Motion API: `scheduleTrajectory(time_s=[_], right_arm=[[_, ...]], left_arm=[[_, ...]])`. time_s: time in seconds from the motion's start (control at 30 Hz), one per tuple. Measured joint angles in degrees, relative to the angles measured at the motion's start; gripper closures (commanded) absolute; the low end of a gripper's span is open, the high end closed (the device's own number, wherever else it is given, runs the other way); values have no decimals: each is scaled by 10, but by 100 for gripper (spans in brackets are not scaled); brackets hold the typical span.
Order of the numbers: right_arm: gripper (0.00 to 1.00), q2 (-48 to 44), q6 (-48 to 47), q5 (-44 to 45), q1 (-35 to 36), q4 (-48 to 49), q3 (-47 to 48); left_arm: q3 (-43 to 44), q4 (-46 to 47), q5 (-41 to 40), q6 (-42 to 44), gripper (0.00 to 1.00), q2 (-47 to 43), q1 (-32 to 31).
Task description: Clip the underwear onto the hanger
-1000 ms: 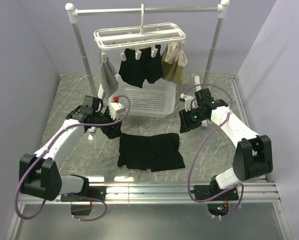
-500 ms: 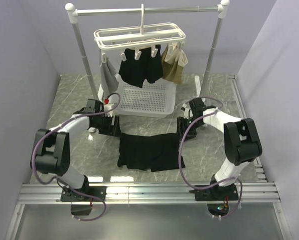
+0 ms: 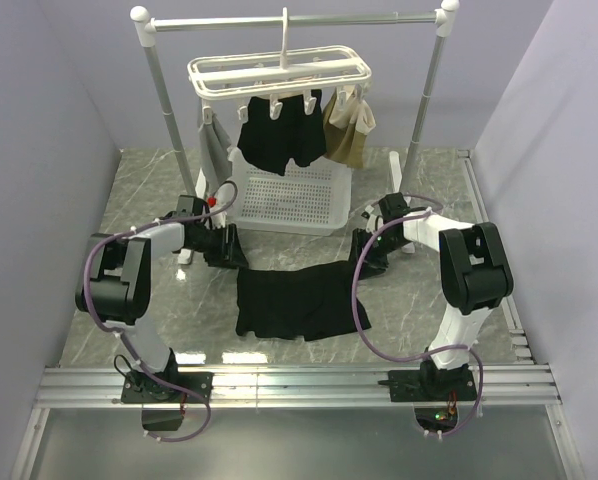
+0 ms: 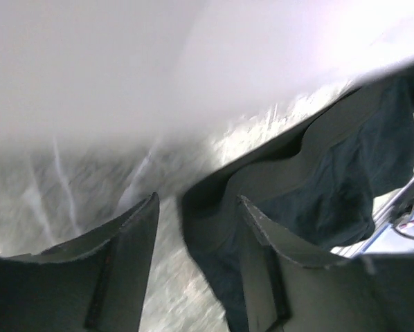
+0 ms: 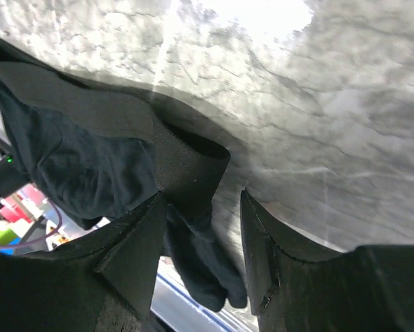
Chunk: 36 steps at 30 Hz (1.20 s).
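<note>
The underwear's folded waistband corner (image 3: pixel 350 266) (image 5: pixel 195 179) is opposite my left gripper. My right gripper should grab it next, to spread the waistband straight for clipping.
The black underwear (image 3: pixel 297 300) lies flat on the marble table, waistband at the far side. The white hanger (image 3: pixel 279 72) hangs from the rail above. My left gripper (image 3: pixel 231 252) is low at the underwear's far left corner. In the left wrist view the left gripper (image 4: pixel 198 200) is open, with the waistband corner (image 4: pixel 214 214) between its fingers. My right gripper (image 3: pixel 366 257) is low at the far right corner. In the right wrist view the right gripper (image 5: pixel 203 196) is open, with the folded waistband corner (image 5: pixel 190 169) between its fingers.
A second black garment (image 3: pixel 279 135), a tan-beige garment (image 3: pixel 347 125) and a small grey garment (image 3: pixel 215 150) hang from the hanger's pegs. A white perforated basket (image 3: pixel 289 200) stands under it. The grey rail stand (image 3: pixel 157 95) frames the back.
Both arms have folded down and inward, bringing the grippers down to the table at the underwear's far corners. The waistband edge has bowed slightly.
</note>
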Motion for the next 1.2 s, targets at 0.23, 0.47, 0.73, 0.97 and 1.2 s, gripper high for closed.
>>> scheduleTrajectory(time_s=[0.23, 0.47, 0.73, 0.97, 1.2], right_arm=[[45, 5, 3, -17, 0, 11, 1], [39, 16, 17, -25, 0, 19, 11], [35, 14, 29, -37, 0, 40, 11], [40, 13, 40, -28, 0, 59, 11], [55, 13, 45, -16, 0, 69, 11]], left_arm=[[2, 19, 14, -15, 52, 12, 1], [-3, 29, 12, -16, 46, 12, 1], [-24, 32, 15, -23, 42, -9, 7], [-30, 15, 14, -28, 42, -18, 30], [-33, 0, 14, -42, 48, -17, 35]])
